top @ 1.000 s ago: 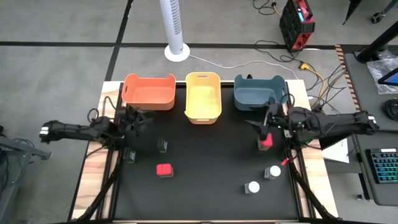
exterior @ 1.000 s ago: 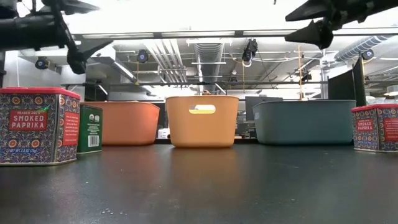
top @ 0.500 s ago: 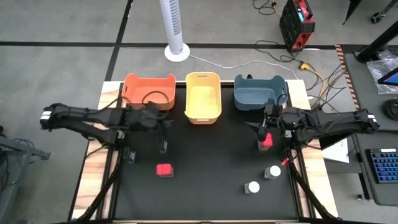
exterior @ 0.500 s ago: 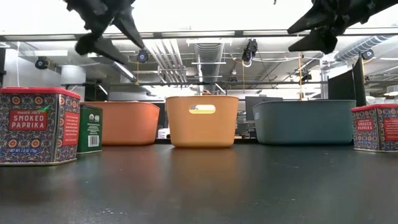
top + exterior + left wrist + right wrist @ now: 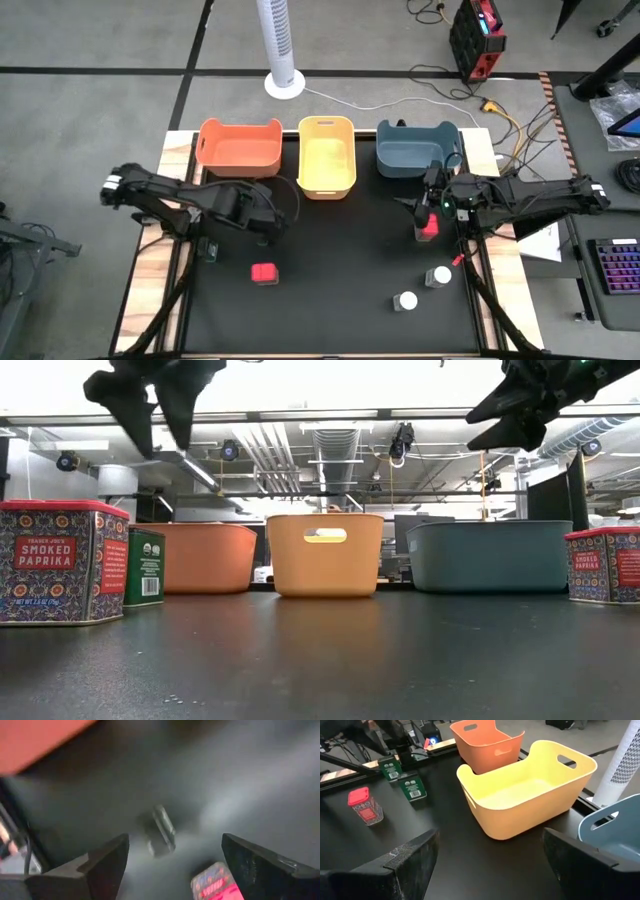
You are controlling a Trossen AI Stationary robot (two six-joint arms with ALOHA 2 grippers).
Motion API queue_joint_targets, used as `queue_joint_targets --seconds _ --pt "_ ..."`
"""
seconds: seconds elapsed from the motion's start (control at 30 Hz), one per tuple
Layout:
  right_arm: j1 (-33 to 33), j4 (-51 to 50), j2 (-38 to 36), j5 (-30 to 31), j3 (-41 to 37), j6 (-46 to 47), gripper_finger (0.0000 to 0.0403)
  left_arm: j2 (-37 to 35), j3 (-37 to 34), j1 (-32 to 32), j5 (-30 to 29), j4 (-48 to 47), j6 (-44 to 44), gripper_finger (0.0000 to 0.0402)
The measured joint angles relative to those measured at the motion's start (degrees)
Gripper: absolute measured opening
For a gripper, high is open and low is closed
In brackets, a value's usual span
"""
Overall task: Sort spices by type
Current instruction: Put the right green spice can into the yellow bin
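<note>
My left gripper will sort spices by type, so next it will grab the green spice box by its long sides.
My left gripper [image 5: 268, 218] [image 5: 175, 850] hangs open above one green boxy spice [image 5: 162, 830], which stands on the mat. The second green box [image 5: 208, 248] stands near the table's left edge, and a red paprika tin [image 5: 264, 273] [image 5: 55, 560] stands nearer the table's near edge. My right gripper [image 5: 425, 205] [image 5: 491, 840] is open, raised above the other red tin [image 5: 428, 226] [image 5: 605, 565]. Two clear white-capped jars [image 5: 438, 276] [image 5: 405, 300] stand upright toward the near right of the mat.
Three bins stand in a row along the far edge: orange [image 5: 238, 147], yellow [image 5: 327, 155], blue [image 5: 418, 150]. The black mat [image 5: 340, 260] has open room in its middle. Beyond the table are a white tower fan [image 5: 280, 45] and floor cables.
My left gripper has swung from near the table's left edge, beside the orange bin, toward the right and a little nearer, and now hangs over the green box with its fingers pointing down. The spices have stayed where they were.
</note>
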Motion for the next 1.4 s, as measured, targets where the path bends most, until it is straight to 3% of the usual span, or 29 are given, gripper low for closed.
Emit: queue_joint_targets --seconds 0.2,0.57,1.1,1.23,1.4 --pt "0.0 -0.68 -0.01 0.0 0.0 0.0 0.0343 -1.9 -6.32 -0.3 1.35 2.19 -5.31 0.0304" --pt "0.0 -0.76 -0.01 -0.04 0.0 0.0 0.0343 -6.88 -21.13 -0.35 2.63 19.82 -8.67 0.0304" --pt "0.0 -0.79 0.05 -0.07 -0.02 1.03 0.0343 1.56 -22.8 -0.28 2.04 20.09 -6.55 0.0298" --pt "0.0 -0.76 0.05 -0.07 -0.02 1.05 0.0343 3.28 -22.8 -0.24 2.02 20.32 -6.03 0.0257" --pt "0.01 -0.77 0.05 -0.07 -0.02 1.05 0.0343 3.97 -22.8 -0.24 2.04 20.53 -5.61 0.0151"
